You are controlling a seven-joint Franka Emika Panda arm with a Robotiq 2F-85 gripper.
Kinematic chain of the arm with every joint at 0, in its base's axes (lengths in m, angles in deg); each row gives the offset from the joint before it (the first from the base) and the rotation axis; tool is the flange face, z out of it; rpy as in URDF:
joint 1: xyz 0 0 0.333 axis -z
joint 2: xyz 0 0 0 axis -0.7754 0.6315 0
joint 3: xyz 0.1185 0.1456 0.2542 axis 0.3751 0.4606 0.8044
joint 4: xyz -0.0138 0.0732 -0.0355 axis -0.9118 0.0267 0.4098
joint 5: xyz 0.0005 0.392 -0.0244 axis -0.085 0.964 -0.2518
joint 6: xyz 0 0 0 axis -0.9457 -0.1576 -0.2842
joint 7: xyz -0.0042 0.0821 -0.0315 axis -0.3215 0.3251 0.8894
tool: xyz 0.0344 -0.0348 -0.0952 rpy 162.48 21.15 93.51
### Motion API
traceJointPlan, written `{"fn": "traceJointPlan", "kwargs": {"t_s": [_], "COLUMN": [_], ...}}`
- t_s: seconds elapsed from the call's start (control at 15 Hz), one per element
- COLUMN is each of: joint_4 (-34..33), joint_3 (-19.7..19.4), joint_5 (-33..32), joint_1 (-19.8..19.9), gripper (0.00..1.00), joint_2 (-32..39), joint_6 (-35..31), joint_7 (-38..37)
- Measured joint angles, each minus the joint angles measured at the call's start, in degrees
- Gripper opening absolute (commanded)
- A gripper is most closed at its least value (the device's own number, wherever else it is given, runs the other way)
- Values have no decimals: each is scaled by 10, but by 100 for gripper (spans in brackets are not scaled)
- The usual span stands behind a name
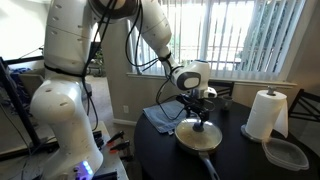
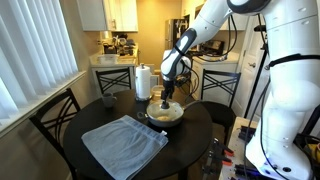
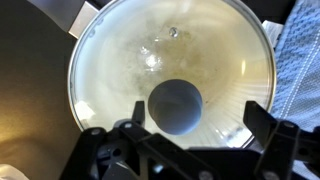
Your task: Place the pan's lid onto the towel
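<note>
The knob (image 1: 198,126) (image 3: 175,107) looks small and whole below my fingertips' gap, so it is too early to close. My gripper lowers first, then closes on the knob.
The pan (image 1: 197,138) stands on the round dark table with the glass lid (image 3: 170,55) on it. In the wrist view the lid fills the frame, with its knob (image 3: 175,105) in the lower middle. My gripper (image 3: 197,122) is open just above the lid, a finger on each side of the knob; the knob sits closer to the left finger. The gripper shows above the pan in both exterior views (image 1: 203,112) (image 2: 166,100). The blue-grey towel (image 2: 125,142) lies flat beside the pan (image 2: 165,114) and also shows in the other views (image 1: 160,118) (image 3: 300,60).
A white paper towel roll (image 1: 266,113) (image 2: 143,80) stands on the table beyond the pan. A clear plastic container (image 1: 285,153) lies near the table edge. The pan's long handle (image 1: 210,166) points toward the table edge. Chairs (image 2: 55,120) surround the table.
</note>
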Motion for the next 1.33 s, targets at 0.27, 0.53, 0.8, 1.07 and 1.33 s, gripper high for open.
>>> {"fn": "traceJointPlan", "kwargs": {"t_s": [0.27, 0.53, 0.8, 1.07, 1.33], "joint_4": [-26, -47, -63, -72, -79], "joint_3": [2, 12, 18, 18, 19], "joint_5": [0, 0, 0, 0, 0], "joint_1": [17, 22, 22, 29, 38], "gripper": [100, 100, 100, 100, 100], "joint_2": [26, 52, 68, 73, 79], "joint_6": [0, 0, 1, 4, 16], "joint_7": [0, 0, 0, 0, 0]}}
